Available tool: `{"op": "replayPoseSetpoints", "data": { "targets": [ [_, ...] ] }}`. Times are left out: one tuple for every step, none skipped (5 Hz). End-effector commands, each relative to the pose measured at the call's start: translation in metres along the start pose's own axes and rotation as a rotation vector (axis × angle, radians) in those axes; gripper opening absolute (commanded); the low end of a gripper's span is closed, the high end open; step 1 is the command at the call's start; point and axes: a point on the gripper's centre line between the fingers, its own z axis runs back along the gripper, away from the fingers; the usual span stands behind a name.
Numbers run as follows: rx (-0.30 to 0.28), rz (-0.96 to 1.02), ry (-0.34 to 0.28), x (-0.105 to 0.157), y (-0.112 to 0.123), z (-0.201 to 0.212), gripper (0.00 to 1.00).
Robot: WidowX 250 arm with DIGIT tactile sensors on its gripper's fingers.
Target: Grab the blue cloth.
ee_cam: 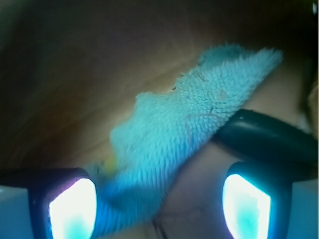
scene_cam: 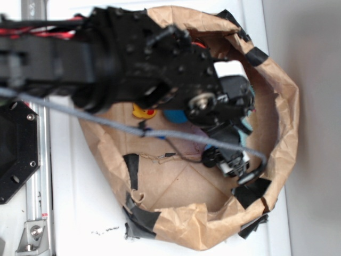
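I should grab the blue cloth by its broad end (ee_cam: 130, 201) next, opposite its narrow tip (ee_cam: 269, 57), to pick it up.
The blue cloth (ee_cam: 189, 129), a fuzzy light teal rag, lies slanted across the brown floor in the wrist view. Its lower end reaches down between my fingers, close to the left fingertip (ee_cam: 72, 209). My gripper (ee_cam: 159, 209) is open, its jaws wide apart, with bare floor between the cloth and the right fingertip (ee_cam: 246, 206). In the exterior view the gripper (scene_cam: 230, 160) hangs low inside the brown paper bag (scene_cam: 282, 122), and the arm partly hides the cloth there.
A dark teal glossy capsule (ee_cam: 269, 137) lies against the cloth's right edge. A yellow duck (scene_cam: 144, 112) and a blue object (scene_cam: 176, 116) sit under the arm. The bag's crumpled walls, patched with black tape (scene_cam: 139, 216), ring the gripper. A grey cable (scene_cam: 133, 128) crosses the bag.
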Motion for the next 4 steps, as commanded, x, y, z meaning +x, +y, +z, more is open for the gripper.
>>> {"op": "replayPoseSetpoints", "data": {
  "targets": [
    [0.065,-0.023,-0.007,0.014,-0.014,-0.032,1.0],
    [0.104,-0.072,0.02,0.009,-0.022,-0.042,1.0],
    [0.069,-0.084,0.005,0.002,-0.021,-0.037,0.0],
    [0.045,-0.122,-0.021,0.001,-0.022,-0.018,0.0]
  ]
}}
